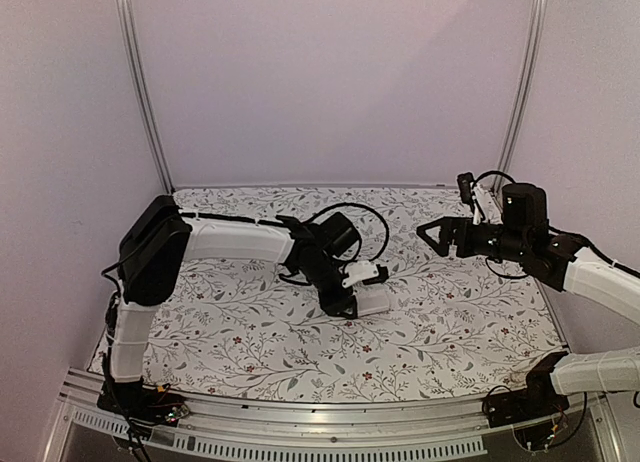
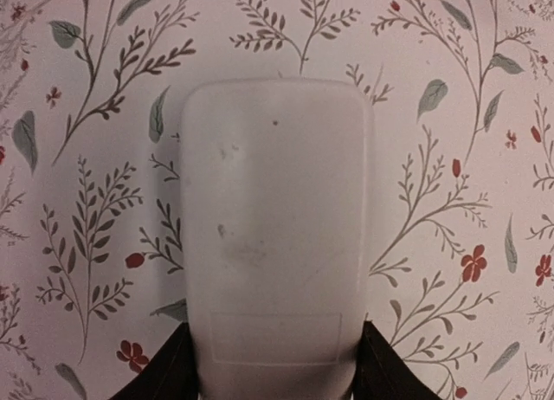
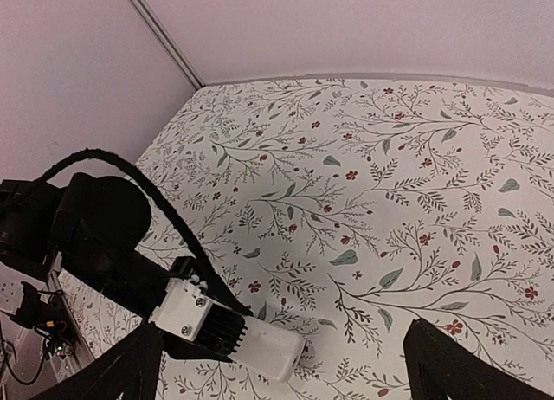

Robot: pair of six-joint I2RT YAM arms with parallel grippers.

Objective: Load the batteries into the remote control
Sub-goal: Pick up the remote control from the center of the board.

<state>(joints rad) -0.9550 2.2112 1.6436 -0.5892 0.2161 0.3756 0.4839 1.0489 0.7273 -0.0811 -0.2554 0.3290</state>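
The remote control [image 2: 275, 235] would come up off the flowered cover if I lifted my left gripper now, because its black fingers close on both long sides of the remote control.
The remote control [image 2: 275, 235] lies white back up on the flowered table cover, its battery-lid outline near my fingers. My left gripper [image 1: 356, 302] points down over it, and its black fingers [image 2: 169, 374] press against both long sides at one end. The top view shows the remote [image 1: 374, 302] as a white block sticking out to the right of that gripper. From the right wrist view, the remote [image 3: 275, 350] pokes out from under the left wrist. My right gripper [image 1: 432, 237] hangs open above the table's right side, with nothing between its fingers [image 3: 450, 365]. The batteries are out of view.
A black cable [image 1: 362, 214] loops behind the left wrist. The flowered cover [image 1: 250, 332] spans the table, with walls behind it and metal posts [image 1: 145, 92] at the back corners. A metal rail [image 1: 330, 417] runs along the near edge.
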